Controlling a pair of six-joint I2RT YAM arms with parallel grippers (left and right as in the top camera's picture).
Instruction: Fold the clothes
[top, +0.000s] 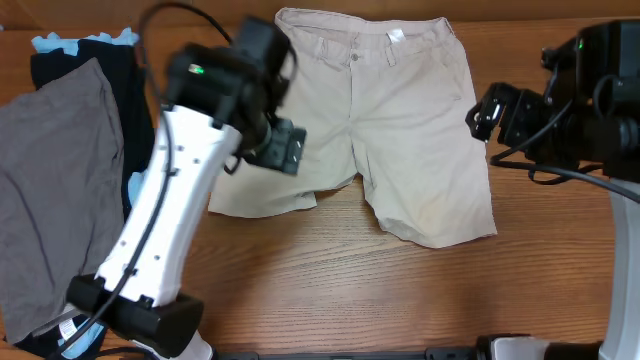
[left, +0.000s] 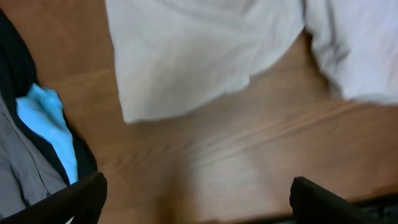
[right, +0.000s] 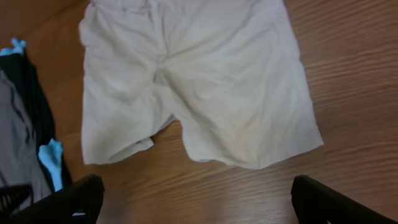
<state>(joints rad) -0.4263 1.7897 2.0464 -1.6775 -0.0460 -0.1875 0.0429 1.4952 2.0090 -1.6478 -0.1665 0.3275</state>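
The pile-side leg of the beige shorts will be grabbed next by my left gripper, at its hem's inner corner, so that the leg gets drawn straight for folding.
The beige shorts (top: 400, 120) lie flat on the wooden table, waistband at the far edge and both legs pointing toward the near side. My left gripper (top: 285, 150) hovers over the shorts' left leg near its hem. In the left wrist view its fingers (left: 199, 199) are wide open and empty above bare wood, just below the leg's hem (left: 186, 68). My right gripper (top: 485, 112) is at the right edge of the shorts. In the right wrist view its fingers (right: 199, 199) are open and empty, with the whole shorts (right: 199, 81) ahead of them.
A pile of other clothes lies at the left: a grey garment (top: 55, 190), a black one (top: 110, 70) and a light-blue one (top: 55, 42). It also shows in the left wrist view (left: 43, 118). Bare wooden table (top: 330, 280) lies in front of the shorts.
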